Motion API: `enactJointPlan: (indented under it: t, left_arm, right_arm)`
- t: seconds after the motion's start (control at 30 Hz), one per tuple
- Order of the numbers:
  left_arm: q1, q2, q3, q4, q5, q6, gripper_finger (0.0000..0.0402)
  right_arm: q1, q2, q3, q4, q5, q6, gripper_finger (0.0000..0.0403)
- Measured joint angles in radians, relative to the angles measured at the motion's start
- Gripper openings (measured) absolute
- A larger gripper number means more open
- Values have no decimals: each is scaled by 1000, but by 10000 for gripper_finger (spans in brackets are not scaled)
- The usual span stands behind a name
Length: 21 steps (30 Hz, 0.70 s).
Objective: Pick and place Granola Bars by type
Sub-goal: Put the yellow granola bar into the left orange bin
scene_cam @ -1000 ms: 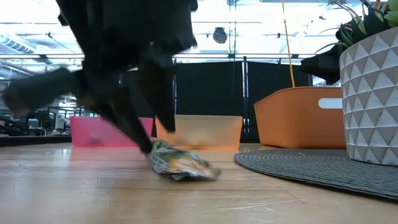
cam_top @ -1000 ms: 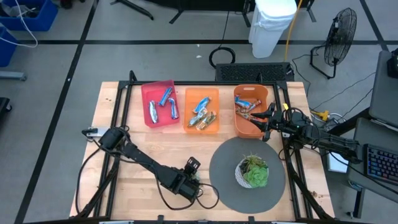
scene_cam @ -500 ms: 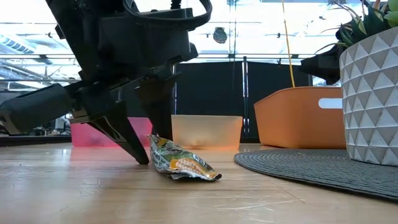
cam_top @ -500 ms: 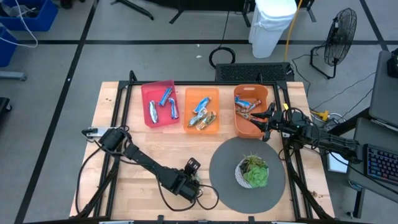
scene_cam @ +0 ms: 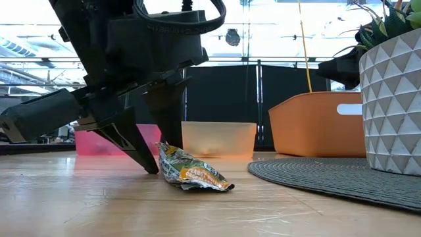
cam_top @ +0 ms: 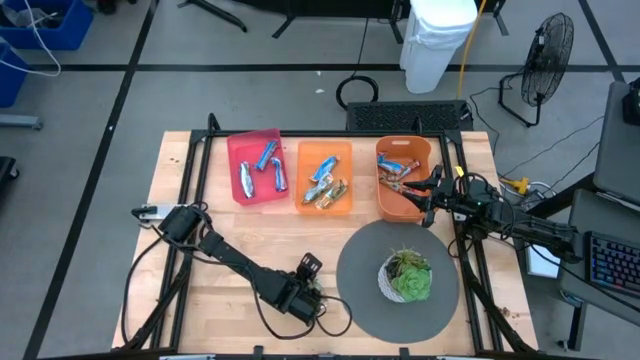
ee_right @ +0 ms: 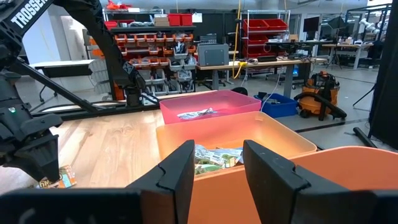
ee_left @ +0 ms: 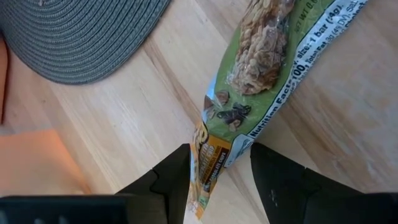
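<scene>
Both fingers are near the wood on either side of its orange end and closing now would catch the green-gold bar (ee_left: 261, 56), so it is time for my left gripper to close.
A green-gold granola bar (scene_cam: 195, 175) (ee_left: 261, 56) lies flat on the wood near the table's near edge, beside the round grey mat. My left gripper (scene_cam: 161, 160) (cam_top: 306, 297) points down at it, open, with one finger on either side of the bar's end (ee_left: 214, 158). My right gripper (cam_top: 428, 192) (ee_right: 217, 168) is open and hovers over the right orange bin (cam_top: 402, 182), which holds brown-red and blue bars. The pink bin (cam_top: 256, 167) holds silver-blue bars. The middle orange bin (cam_top: 325, 177) holds green-gold ones. My left gripper comes from above with its fingers across the bar's end (ee_left: 205, 180), which lies on the table between them. One finger (ee_left: 174, 180) lies close against the wrapper's edge; whether it touches, I cannot tell. The other finger (ee_left: 273, 177) stands apart from it.
A round grey woven mat (cam_top: 370, 290) carries a potted plant (cam_top: 407, 277) in a white faceted pot, just right of the left gripper. The three bins stand in a row along the far side. Bare wood lies between the bins and the left gripper.
One second ago the left gripper was blurred with motion over the bar. It has stood still for the last half second. The bar lies in the same place, and the right arm has kept still.
</scene>
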Motion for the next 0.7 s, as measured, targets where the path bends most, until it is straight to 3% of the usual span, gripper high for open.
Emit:
enactJointPlan:
  t: [0.47,0.57,0.7]
  left_arm:
    - [3,0,-1,0,-2,-27,170]
    - [5,0,-1,-5,-2,-25,146]
    - [15,0,-2,-13,12,-28,75]
  right_arm:
    - [0,0,0,0,0,0,128]
    - [0,0,0,0,0,0,128]
    - [0,0,0,0,0,0,128]
